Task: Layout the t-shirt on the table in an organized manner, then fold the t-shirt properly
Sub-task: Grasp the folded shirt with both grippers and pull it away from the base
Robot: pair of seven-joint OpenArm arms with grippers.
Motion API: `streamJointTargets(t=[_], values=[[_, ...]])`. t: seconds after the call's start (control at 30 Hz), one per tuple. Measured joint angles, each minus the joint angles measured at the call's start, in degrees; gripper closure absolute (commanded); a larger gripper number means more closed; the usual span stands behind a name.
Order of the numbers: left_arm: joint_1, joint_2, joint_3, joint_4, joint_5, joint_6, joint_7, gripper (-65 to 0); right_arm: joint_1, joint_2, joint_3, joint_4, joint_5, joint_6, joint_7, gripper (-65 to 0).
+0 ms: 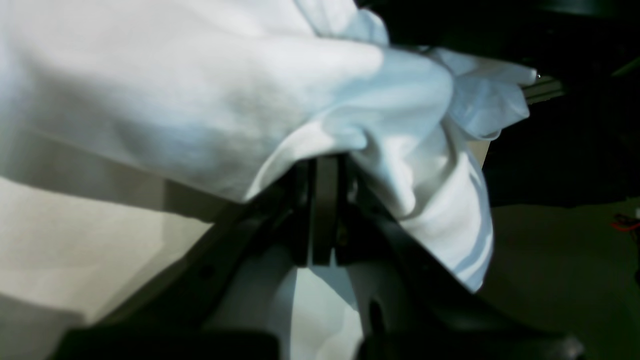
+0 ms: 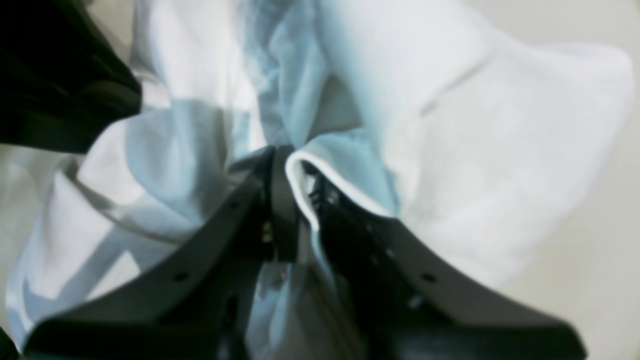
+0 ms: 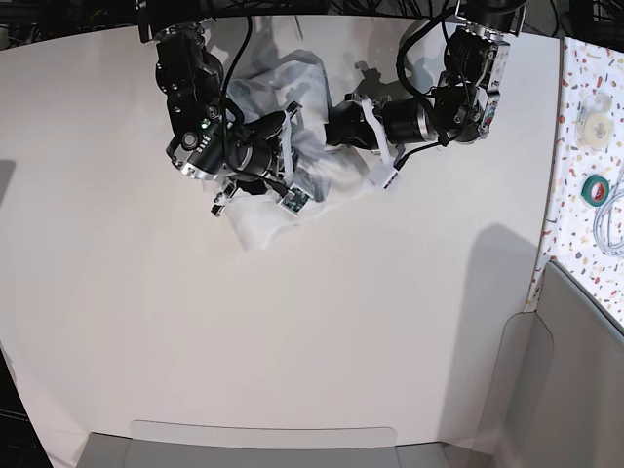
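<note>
The cloth in my right gripper is low over the tabletop, amid the rest of the bunched t-shirt, so the t-shirt would stay on the table as a folded bundle if let go. It is now time for my right gripper to open.
The white t-shirt lies bunched in a wrinkled heap at the far middle of the table, between my two arms. In the left wrist view my left gripper is shut, and a fold of the t-shirt is pinched at its tips and drapes over its right finger. My right gripper is shut on a hemmed edge of the t-shirt, which billows out around both fingers. In the base view both sets of fingertips are buried in the cloth.
A speckled strip along the right edge carries a green tape roll and a pale one. A grey panel stands at the near right and a grey flap lies at the front edge.
</note>
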Motion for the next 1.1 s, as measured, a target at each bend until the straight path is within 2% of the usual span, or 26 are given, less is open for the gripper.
streamJointTargets(t=[0.1,0.13,0.33,0.47,0.6,0.93,1.0,1.1], values=[[0.0,0.0,0.0,0.0,0.0,0.0,0.0,-1.1,0.4,0.1,-0.4,0.0,0.1,0.0,-0.4,0.0],[0.0,0.2,0.0,0.0,0.0,0.0,0.0,-1.1,0.4,0.1,-0.4,0.0,0.0,0.0,-0.4,-2.6],[-0.1,0.6,0.0,0.0,0.4,0.1,0.0,-1.1,0.6,0.0,-0.7,0.0,0.5,0.0,-0.4,-26.5],[-0.1,0.6,0.0,0.0,0.5,0.1,0.0,-1.1,0.8,0.0,-0.6,0.9,4.3,0.0,-1.1,-36.7],[-0.1,0.6,0.0,-0.1,0.5,0.1,0.0,-1.1,2.1,0.1,-0.4,1.7,11.3,0.0,-1.3,-39.6],[-0.2,0.7,0.0,-0.2,0.5,0.1,-0.2,-1.1,5.7,0.0,0.3,1.7,31.0,0.0,-1.3,-39.6],[-0.2,0.7,0.0,-0.2,0.5,0.1,-0.2,-1.1,5.9,-0.5,2.9,1.7,33.2,0.0,-1.1,-39.6],[-0.2,0.7,0.0,-0.2,0.5,0.1,-0.7,-1.1,6.1,-1.7,11.0,1.7,35.9,0.0,-1.4,-39.6]])
